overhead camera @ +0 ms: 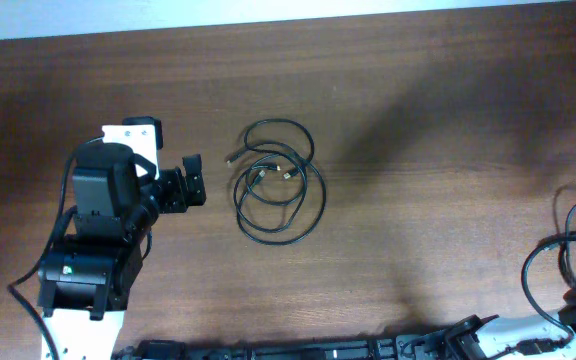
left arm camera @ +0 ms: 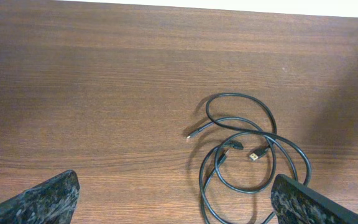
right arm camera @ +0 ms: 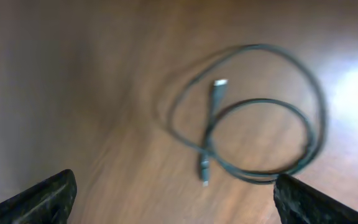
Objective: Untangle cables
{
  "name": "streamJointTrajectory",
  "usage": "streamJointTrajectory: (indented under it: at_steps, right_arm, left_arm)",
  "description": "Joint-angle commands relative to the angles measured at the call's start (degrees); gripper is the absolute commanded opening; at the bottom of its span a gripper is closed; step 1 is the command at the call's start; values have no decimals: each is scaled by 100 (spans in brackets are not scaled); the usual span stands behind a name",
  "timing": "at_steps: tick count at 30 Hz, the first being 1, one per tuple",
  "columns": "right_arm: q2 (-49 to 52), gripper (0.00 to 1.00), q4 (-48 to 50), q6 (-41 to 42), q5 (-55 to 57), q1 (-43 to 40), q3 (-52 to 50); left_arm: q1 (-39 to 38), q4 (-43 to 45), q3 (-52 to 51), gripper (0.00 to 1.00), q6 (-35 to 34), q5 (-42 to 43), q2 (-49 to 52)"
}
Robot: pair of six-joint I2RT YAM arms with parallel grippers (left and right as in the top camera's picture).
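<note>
My right gripper should pick up a single piece of cable at the middle cable heap's right outer loop, leaving crossings free to untangle it.
A bunch of thin black cables (overhead camera: pixel 278 182) lies in overlapping loops at the table's middle, small plugs showing inside the loops. It also shows in the left wrist view (left arm camera: pixel 253 155). My left gripper (overhead camera: pixel 194 181) is open and empty, just left of the bunch; in the left wrist view (left arm camera: pixel 176 190) its right finger is over the loops' edge. Another looped black cable (right arm camera: pixel 247 130) with two plugs lies ahead of my right gripper (right arm camera: pixel 176 183), which is open and empty. That view is blurred.
The wooden table (overhead camera: pixel 418 120) carries the cables. Black loops (overhead camera: pixel 568 250) lie at the right edge by the right arm's body (overhead camera: pixel 488 335), which stretches along the front edge. The table's far edge meets a white wall (left arm camera: pixel 229 5).
</note>
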Motion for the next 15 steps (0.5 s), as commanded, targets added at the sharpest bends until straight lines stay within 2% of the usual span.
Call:
streamJointTrajectory:
  at_steps: [1,6,10,15]
  right_arm:
    - [13,100,-160,-1060,-1176,345,44]
    - [13,100,-221,-1244,-1327,1248,13]
    - [15,100,-133,-1803,-1307,2284,-157]
    - [22,99,302,-1825,-1309,3512,-688]
  left_arm:
    - [31,9,37,99,-72,-39,-9]
    - [31,9,37,99,-72,-39,-9]
    - [31,9,37,99,-72,-39,-9]
    - [31,9,37,99,-72,-39,-9]
